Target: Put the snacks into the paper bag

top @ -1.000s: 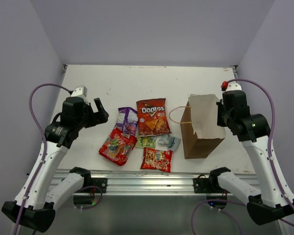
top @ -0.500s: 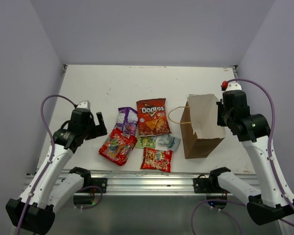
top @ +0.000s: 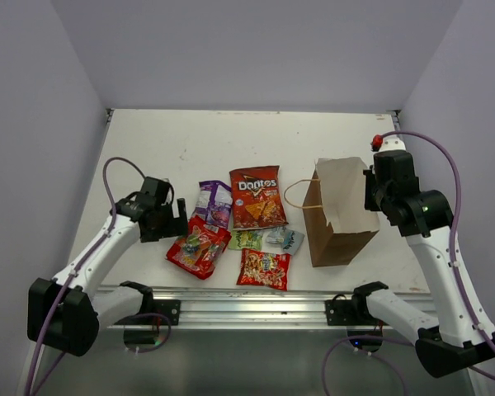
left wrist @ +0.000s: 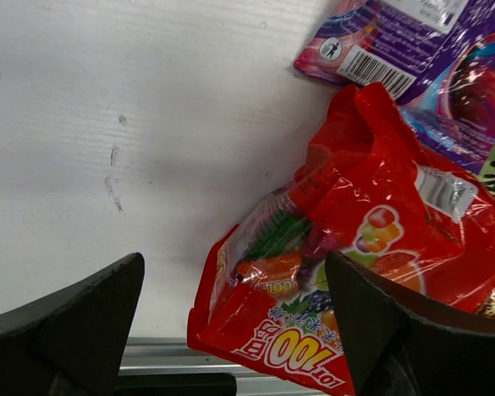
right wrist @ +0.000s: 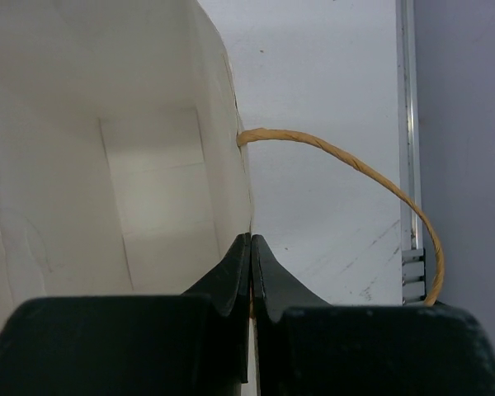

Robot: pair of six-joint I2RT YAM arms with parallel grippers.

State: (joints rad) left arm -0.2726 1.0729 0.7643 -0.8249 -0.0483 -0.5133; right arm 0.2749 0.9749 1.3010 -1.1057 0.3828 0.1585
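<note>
Next, my left gripper grips the red multicoloured candy packet by its printed end (top: 182, 254) (left wrist: 274, 318), which leaves the packet's plain red end free to enter the bag.
Six snack packets lie mid-table: the red Doritos bag (top: 256, 196), a purple one (top: 214, 203), a red multicoloured candy packet (top: 198, 246), a green one (top: 247, 239), a pale blue-white one (top: 283, 239) and a red-orange printed one (top: 264, 269). The brown paper bag (top: 340, 216) stands open to their right. My left gripper (top: 178, 224) is open and low, its jaws straddling the left end of the candy packet (left wrist: 346, 247), with the purple packet (left wrist: 429, 58) beyond. My right gripper (top: 368, 191) is shut on the paper bag's rim (right wrist: 246, 216), beside a tan loop handle (right wrist: 371, 177).
The table's metal front rail (top: 256, 301) runs just below the packets. The bag's other handle (top: 295, 191) loops out toward the Doritos bag. Grey walls close in both sides.
My left arm has swung down and right, lowering the open gripper from above the table's left part to the candy packet's left end. The right arm and bag have not moved.
</note>
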